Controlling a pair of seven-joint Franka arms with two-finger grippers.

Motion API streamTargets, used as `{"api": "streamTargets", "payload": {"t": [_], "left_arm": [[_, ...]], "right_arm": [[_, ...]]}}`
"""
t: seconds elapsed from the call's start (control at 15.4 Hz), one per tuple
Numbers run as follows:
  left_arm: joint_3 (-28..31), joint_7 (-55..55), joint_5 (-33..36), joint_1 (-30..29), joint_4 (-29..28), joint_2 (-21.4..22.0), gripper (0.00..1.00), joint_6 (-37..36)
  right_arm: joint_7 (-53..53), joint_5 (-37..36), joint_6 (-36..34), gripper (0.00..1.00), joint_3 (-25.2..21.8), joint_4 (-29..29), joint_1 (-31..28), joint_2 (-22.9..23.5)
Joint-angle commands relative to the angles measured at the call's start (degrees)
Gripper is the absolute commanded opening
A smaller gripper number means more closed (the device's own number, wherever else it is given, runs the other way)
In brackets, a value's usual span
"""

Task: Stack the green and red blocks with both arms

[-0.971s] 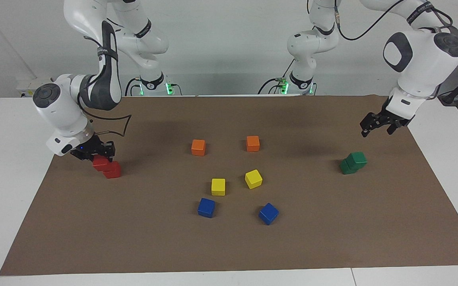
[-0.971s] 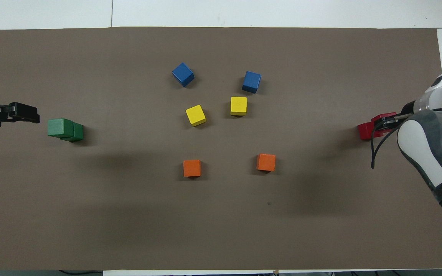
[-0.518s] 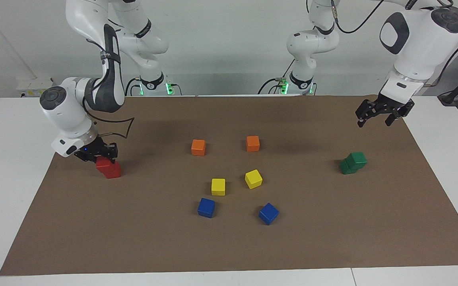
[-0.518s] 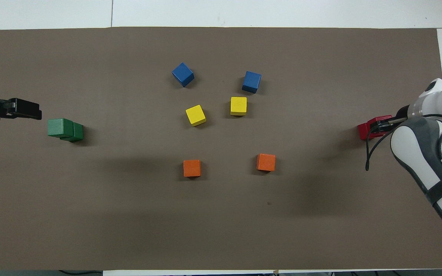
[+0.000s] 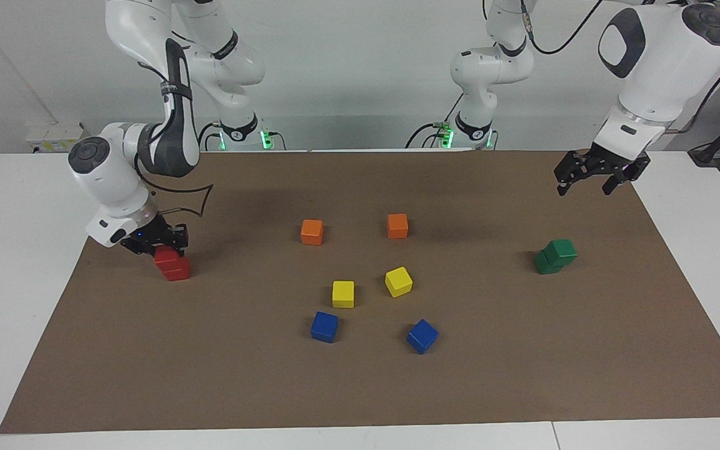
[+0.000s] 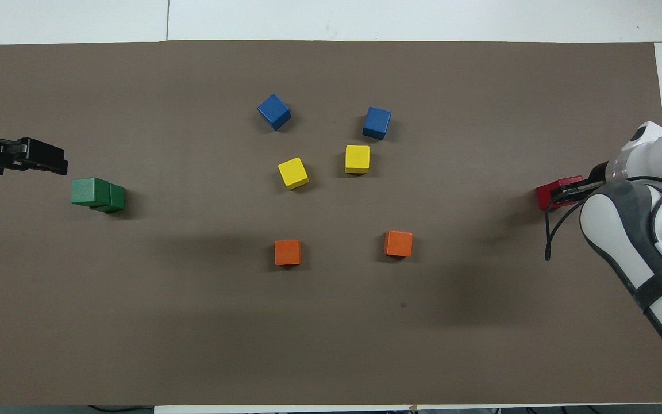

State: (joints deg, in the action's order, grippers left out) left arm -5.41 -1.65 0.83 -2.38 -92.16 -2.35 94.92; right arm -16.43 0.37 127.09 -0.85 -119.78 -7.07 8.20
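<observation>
The red block (image 6: 546,198) rests on the lower one in the overhead view and would stand, so my right gripper releases it next.
Two green blocks sit stacked at the left arm's end of the mat, the upper one (image 5: 563,249) (image 6: 89,191) offset on the lower one (image 5: 545,263) (image 6: 117,198). My left gripper (image 5: 585,185) (image 6: 49,163) hangs open and empty in the air beside that stack. At the right arm's end, my right gripper (image 5: 164,245) (image 6: 573,186) is shut on a red block (image 5: 165,255) (image 6: 550,193). That block sits on top of the second red block (image 5: 177,272), slightly offset. In the overhead view the lower red block is mostly hidden.
In the middle of the brown mat (image 5: 360,387) lie two orange cubes (image 5: 312,232) (image 5: 397,225), two yellow cubes (image 5: 343,294) (image 5: 399,281) and two blue cubes (image 5: 324,326) (image 5: 422,335). White table surrounds the mat.
My right gripper has lowered its red block onto the other red block. My left gripper has risen and drawn away from the green stack.
</observation>
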Motion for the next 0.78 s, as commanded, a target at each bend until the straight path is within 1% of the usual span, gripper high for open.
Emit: {"api": "streamTargets", "payload": {"t": [0.0, 0.19, 0.45, 0.71], "left_arm": [[2.0, -0.5, 0.0, 1.5, 1.6, -0.2, 1.00, -1.2], [2.7, -0.3, 0.0, 2.9, 1.5, 1.2, 1.00, -1.7], [2.8, -0.4, -0.1, 2.9, 0.1, 2.3, 1.00, -1.6], [2.8, -0.5, -0.2, 2.6, 0.3, 2.4, 1.00, -2.2]], "right_arm": [[-1.7, 0.6, 1.2, 0.06, 0.3, -2.0, -0.5, -1.8], [-1.6, 0.6, 1.3, 0.06, 0.3, -2.0, -0.5, -1.8], [-1.6, 0.6, 2.5, 0.06, 0.3, -2.0, -0.4, -1.5], [-1.3, 0.6, 2.5, 0.06, 0.3, -2.0, -0.4, -1.5]]}}
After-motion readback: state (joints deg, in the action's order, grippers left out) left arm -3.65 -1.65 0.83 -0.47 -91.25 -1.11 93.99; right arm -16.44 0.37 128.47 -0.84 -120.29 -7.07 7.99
